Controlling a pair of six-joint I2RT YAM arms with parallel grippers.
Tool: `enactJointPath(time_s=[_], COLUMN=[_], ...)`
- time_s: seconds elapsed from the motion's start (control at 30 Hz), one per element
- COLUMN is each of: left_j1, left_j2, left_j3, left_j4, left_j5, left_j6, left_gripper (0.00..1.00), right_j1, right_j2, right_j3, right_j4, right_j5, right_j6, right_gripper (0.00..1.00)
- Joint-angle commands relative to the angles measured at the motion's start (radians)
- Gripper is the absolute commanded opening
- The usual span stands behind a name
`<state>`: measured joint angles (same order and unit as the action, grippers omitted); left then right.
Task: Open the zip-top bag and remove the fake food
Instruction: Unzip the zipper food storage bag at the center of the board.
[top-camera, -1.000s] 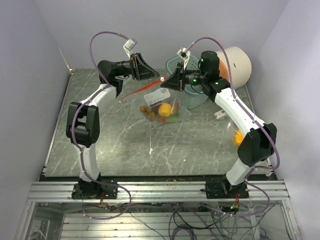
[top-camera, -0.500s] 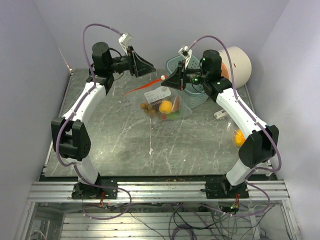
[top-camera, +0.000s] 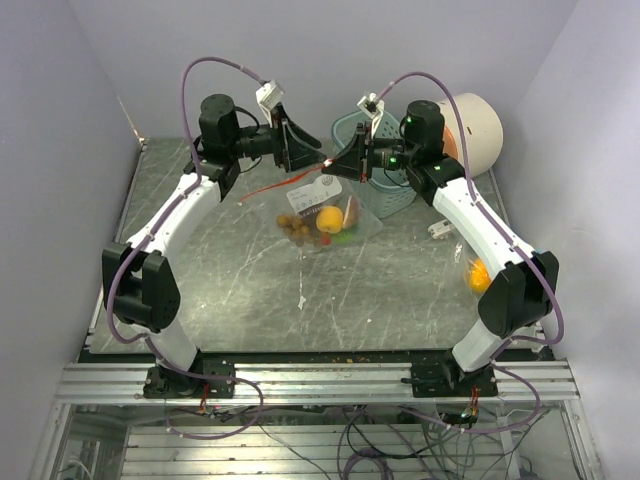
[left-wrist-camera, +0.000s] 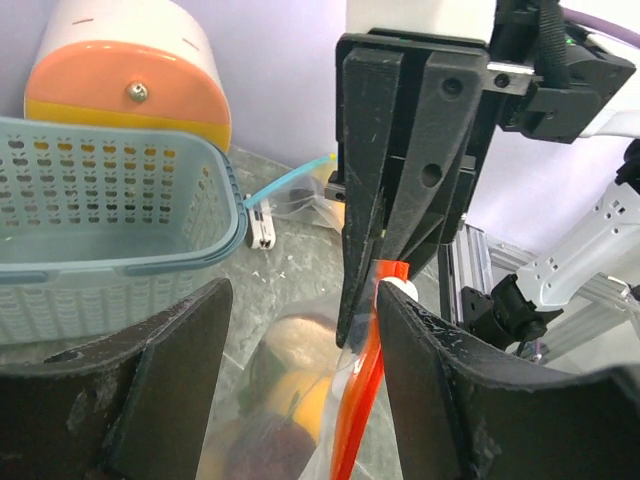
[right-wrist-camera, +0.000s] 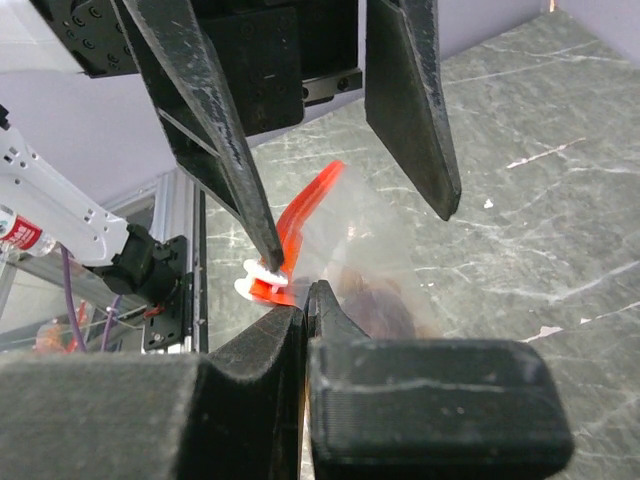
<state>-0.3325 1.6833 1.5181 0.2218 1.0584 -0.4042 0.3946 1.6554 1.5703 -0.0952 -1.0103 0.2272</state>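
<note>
My left gripper grips the slider across the red zip strip next, to slide the white slider (top-camera: 327, 163) along and open the zip-top bag.
The clear zip-top bag (top-camera: 322, 212) hangs above the table, holding the fake food (top-camera: 327, 221), an orange piece, brown balls and a green bit. Its red zip strip (top-camera: 270, 184) trails to the left. My right gripper (top-camera: 338, 165) is shut on the bag's top edge next to the white slider (right-wrist-camera: 260, 276); its pinch (right-wrist-camera: 306, 318) shows in the right wrist view. My left gripper (top-camera: 306, 153) stands open, straddling the bag's top (left-wrist-camera: 300, 310). Its right finger (left-wrist-camera: 440, 380) lies against the red strip (left-wrist-camera: 362, 400) and the slider (left-wrist-camera: 396, 288). Fruit (left-wrist-camera: 290, 385) shows through the plastic below.
A pale blue basket (top-camera: 392, 192) stands behind the bag, and a cream cylinder with an orange face (top-camera: 470, 125) lies at the back right. An orange toy piece (top-camera: 478, 272) and a small white object (top-camera: 438, 229) lie by the right arm.
The left gripper swung right to the bag's top and its jaws spread wider. The right gripper stayed shut on the bag, which hangs in the same place.
</note>
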Motion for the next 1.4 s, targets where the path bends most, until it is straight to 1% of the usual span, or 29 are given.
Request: enactJointPath(time_s=[0.0,0.13,0.2,0.3,0.47,0.53,0.63,0.73,0.87,1.03,1.2,1.27,1.37], left_j1=[-0.007,0.015,0.024,0.024,0.026,0.025,0.021,0.012,0.01,0.01,0.01,0.01,0.01], left_j2=[-0.025,-0.036,-0.037,-0.052,-0.065,-0.059,-0.05,-0.038,-0.025,-0.034,-0.064,-0.069,-0.072], left_j3=[-0.03,-0.09,-0.106,-0.127,-0.163,-0.162,-0.159,-0.141,-0.137,-0.166,-0.201,-0.204,-0.214], left_j4=[0.159,0.412,0.503,0.557,0.664,0.66,0.61,0.553,0.546,0.575,0.526,0.515,0.554], left_j5=[0.056,0.069,0.076,0.087,0.066,0.066,0.065,0.074,0.08,0.099,0.091,0.093,0.095], left_j6=[-0.07,-0.235,-0.293,-0.312,-0.363,-0.363,-0.311,-0.262,-0.253,-0.271,-0.223,-0.221,-0.253], left_gripper=[0.7,0.69,0.68,0.68,0.72,0.72,0.72,0.72,0.71,0.67,0.59,0.57,0.56], right_j1=[0.0,0.0,0.0,0.0,0.006,0.013,0.025,0.045,0.061,0.066,0.066,0.066,0.066], right_j2=[-0.037,-0.035,-0.034,-0.037,-0.028,-0.027,-0.026,-0.011,0.004,0.014,0.02,0.024,0.025], right_j3=[0.003,0.01,0.01,0.01,0.031,0.033,0.038,0.061,0.086,0.094,0.094,0.096,0.096], right_j4=[0.041,0.032,0.029,0.026,-0.001,0.0,-0.01,-0.059,-0.076,-0.06,-0.05,-0.051,-0.053], right_j5=[-0.002,0.004,0.007,0.011,0.022,0.025,0.032,0.049,0.054,0.052,0.052,0.052,0.056], right_j6=[0.005,0.004,0.004,0.004,-0.013,-0.012,-0.016,-0.049,-0.057,-0.042,-0.036,-0.036,-0.036], right_gripper=[0.0,0.0,0.0,0.0,0.0,0.0,0.0,0.0,0.0,0.0,0.0,0.0,0.0])
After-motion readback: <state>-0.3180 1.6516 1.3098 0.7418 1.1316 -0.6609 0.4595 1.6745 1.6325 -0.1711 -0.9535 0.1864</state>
